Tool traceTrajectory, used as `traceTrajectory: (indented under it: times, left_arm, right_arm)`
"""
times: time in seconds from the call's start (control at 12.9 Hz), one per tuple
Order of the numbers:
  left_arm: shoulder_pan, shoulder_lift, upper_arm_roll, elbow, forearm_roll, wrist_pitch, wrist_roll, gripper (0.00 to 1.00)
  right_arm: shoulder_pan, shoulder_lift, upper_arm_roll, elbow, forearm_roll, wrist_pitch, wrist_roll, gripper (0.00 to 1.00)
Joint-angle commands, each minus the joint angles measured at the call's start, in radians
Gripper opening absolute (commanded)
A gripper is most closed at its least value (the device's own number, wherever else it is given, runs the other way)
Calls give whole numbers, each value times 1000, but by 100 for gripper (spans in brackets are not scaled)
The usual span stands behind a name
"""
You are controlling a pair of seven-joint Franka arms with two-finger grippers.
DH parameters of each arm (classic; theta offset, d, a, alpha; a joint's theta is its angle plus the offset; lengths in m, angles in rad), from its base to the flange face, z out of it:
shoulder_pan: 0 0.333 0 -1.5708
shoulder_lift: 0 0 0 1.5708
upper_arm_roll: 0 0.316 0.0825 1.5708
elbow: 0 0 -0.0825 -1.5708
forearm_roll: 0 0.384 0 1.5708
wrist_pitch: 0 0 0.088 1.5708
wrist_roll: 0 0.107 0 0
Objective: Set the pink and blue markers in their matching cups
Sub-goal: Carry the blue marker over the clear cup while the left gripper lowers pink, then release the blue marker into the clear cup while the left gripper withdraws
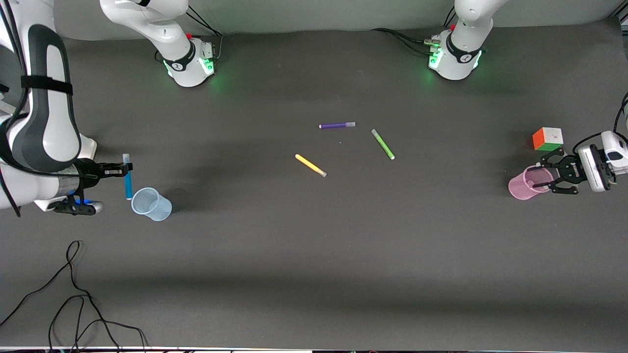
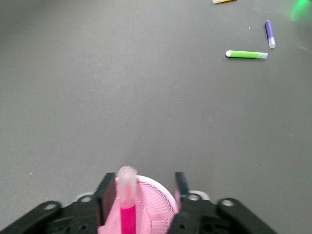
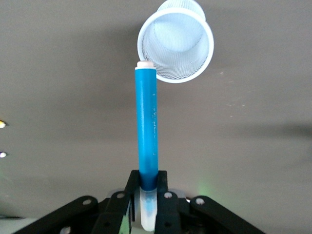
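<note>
The blue marker's lower end is outside the pale cup's rim point(image 1: 151, 191), so the marker would miss if I opened now. My right gripper next needs to move the marker about 11 cm down and about 3 cm across, into the cup, before releasing it.
My right gripper point(image 1: 126, 169) is shut on the blue marker point(image 1: 128, 185) near its pale cap and holds it at a slant, cap end up. The marker's lower end is at the rim of the pale blue cup point(image 1: 151, 203), on the side toward the right arm's end of the table. In the right wrist view the gripper point(image 3: 148, 178) grips the marker point(image 3: 146, 126), whose tip meets the cup's rim point(image 3: 178, 44). My left gripper point(image 1: 538, 176) is open, its fingers either side of the pink cup point(image 1: 524, 183). In the left wrist view point(image 2: 145, 183) the pink marker point(image 2: 127, 197) stands in the pink cup point(image 2: 158, 204), cap up, beside one finger.
A purple pen point(image 1: 337, 125), a green pen point(image 1: 382, 143) and a yellow pen point(image 1: 310, 165) lie mid-table. A colour cube point(image 1: 547, 138) sits just farther from the front camera than the pink cup. Loose black cables point(image 1: 73, 294) lie near the front edge at the right arm's end.
</note>
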Motion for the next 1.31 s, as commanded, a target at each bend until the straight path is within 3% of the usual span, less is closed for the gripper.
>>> traceTrajectory:
  times: [0.0,0.15,0.39,0.85,1.24]
  left_arm:
    - [15,10,-9,24,-19,-24,28,100]
    - [9,-1,-11,62,-19,-60,-3,100]
    - [-8,-25,-9,142,13,-166,-240,100]
    - [-103,-220,-14,144,160,-227,-676,100]
    - [-264,-384,-17,144,306,-249,-1046,100]
  right_arm:
    - [-58,136,-2,148,57,-109,-29,0]
    - [-63,206,-2,225,73,-159,-29,0]
    - [-78,268,0,255,111,-168,-28,0]
    - [-105,339,9,281,131,-173,-29,0]
    - [-127,379,14,287,136,-174,-29,0]
